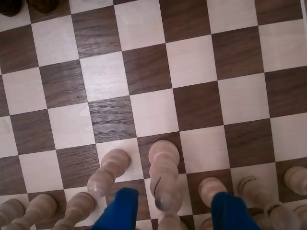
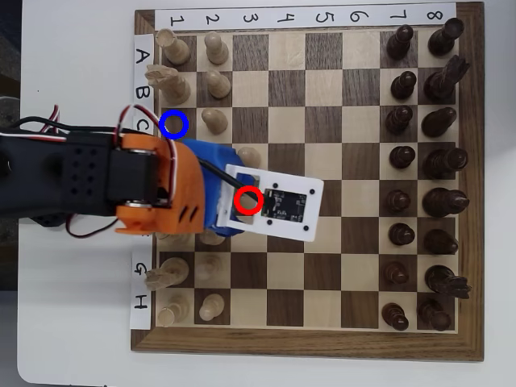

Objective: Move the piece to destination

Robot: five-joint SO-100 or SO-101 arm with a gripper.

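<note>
My gripper grabs the pale cream piece by its slim body (image 1: 164, 171) next, to move the piece to its destination.
In the wrist view a pale cream piece (image 1: 164, 175) with a slim body and rounded knob head stands on the chessboard, one row ahead of the pale front row. My gripper (image 1: 173, 211) is open, its blue fingertips (image 1: 120, 211) on either side of the piece's head with gaps on both sides. In the overhead view the destination (image 2: 173, 123) is the dark square in row C, column 1, marked with a blue ring, just above the orange arm (image 2: 153, 189). The arm and its white camera board (image 2: 278, 205) hide the piece and the fingers there.
Other pale pieces (image 1: 108, 172) crowd close on both sides of the fingers in the wrist view. Overhead, pale pieces (image 2: 213, 121) fill the left columns and dark pieces (image 2: 399, 118) the right columns. A red ring (image 2: 248, 199) sits over the camera board.
</note>
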